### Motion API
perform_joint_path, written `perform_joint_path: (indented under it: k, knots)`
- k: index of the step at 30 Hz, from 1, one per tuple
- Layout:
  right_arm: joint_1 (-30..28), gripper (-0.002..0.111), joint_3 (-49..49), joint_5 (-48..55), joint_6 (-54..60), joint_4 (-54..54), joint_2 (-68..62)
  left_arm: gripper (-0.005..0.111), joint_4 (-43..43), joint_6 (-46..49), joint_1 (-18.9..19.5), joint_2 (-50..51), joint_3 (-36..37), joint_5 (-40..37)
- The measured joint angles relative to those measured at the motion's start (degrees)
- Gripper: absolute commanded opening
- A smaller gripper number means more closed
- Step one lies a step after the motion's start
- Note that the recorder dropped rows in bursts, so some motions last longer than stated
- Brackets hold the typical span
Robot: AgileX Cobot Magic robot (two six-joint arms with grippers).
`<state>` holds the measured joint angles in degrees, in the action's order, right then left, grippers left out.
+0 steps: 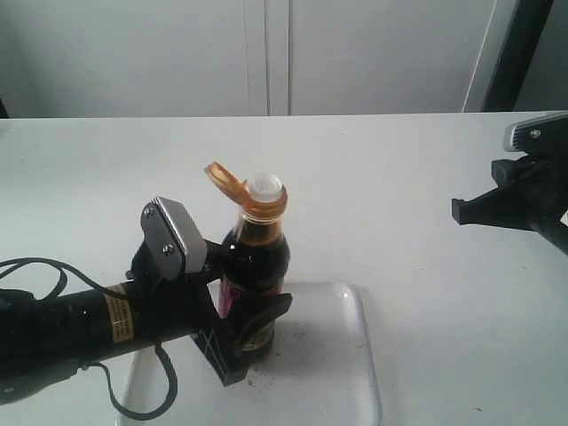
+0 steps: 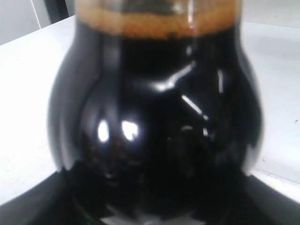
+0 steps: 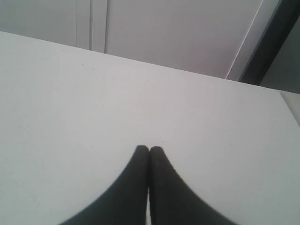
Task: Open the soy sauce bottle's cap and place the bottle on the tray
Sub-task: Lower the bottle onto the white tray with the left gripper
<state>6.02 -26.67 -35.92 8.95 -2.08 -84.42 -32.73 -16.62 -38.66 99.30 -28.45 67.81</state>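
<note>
The base of the soy sauce bottle [image 1: 257, 266] rests on the white tray, inside the tray's rim, so the bottle would stand and it is time to open my left gripper now.
The soy sauce bottle [image 1: 257, 266] stands upright on the translucent white tray [image 1: 346, 355]. Its orange-gold cap [image 1: 224, 180] is flipped open on its hinge, and the white spout [image 1: 264, 186] shows. My left gripper [image 1: 253, 324] is shut on the bottle's lower body, one finger on each side. In the left wrist view the dark bottle [image 2: 154, 122] fills the picture between the fingers. My right gripper [image 1: 461, 211] hangs at the far right, away from the bottle, with its tips pressed together [image 3: 149, 149] over bare table and nothing between them.
The white table [image 1: 399, 177] runs back to a pale wall with cabinet doors. A dark upright post [image 1: 519, 44] stands at the back right. The left arm's black cable [image 1: 35, 271] loops at the lower left.
</note>
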Motion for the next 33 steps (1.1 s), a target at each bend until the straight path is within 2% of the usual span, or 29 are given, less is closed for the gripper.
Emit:
perform_joint_path:
  k: [5, 7, 15, 21, 25, 28, 33]
  knots:
    - [0.0, 0.0, 0.0, 0.27, 0.0, 0.0, 0.0, 0.001, -0.21, -0.1, 0.0, 0.18, -0.11, 0.15]
    - [0.0, 0.0, 0.0, 0.29, 0.0, 0.0, 0.0, 0.006, -0.2, -0.11, 0.0, 0.18, -0.11, 0.15]
    - [0.0, 0.0, 0.0, 0.39, 0.0, 0.0, 0.0, 0.044, -0.23, -0.42, 0.0, 0.18, -0.11, 0.15]
    - [0.0, 0.0, 0.0, 0.39, 0.0, 0.0, 0.0, 0.079, -0.11, -0.42, 0.0, 0.18, -0.11, 0.15]
    - [0.0, 0.0, 0.0, 0.39, 0.0, 0.0, 0.0, 0.094, -0.33, -0.82, 0.0, 0.18, -0.11, 0.99]
    - [0.0, 0.0, 0.0, 0.39, 0.0, 0.0, 0.0, 0.098, -0.23, -0.93, 0.0, 0.18, -0.11, 1.26]
    - [0.0, 0.0, 0.0, 0.39, 0.0, 0.0, 0.0, 0.098, -0.24, -0.79, 0.0, 0.18, -0.11, 1.35]
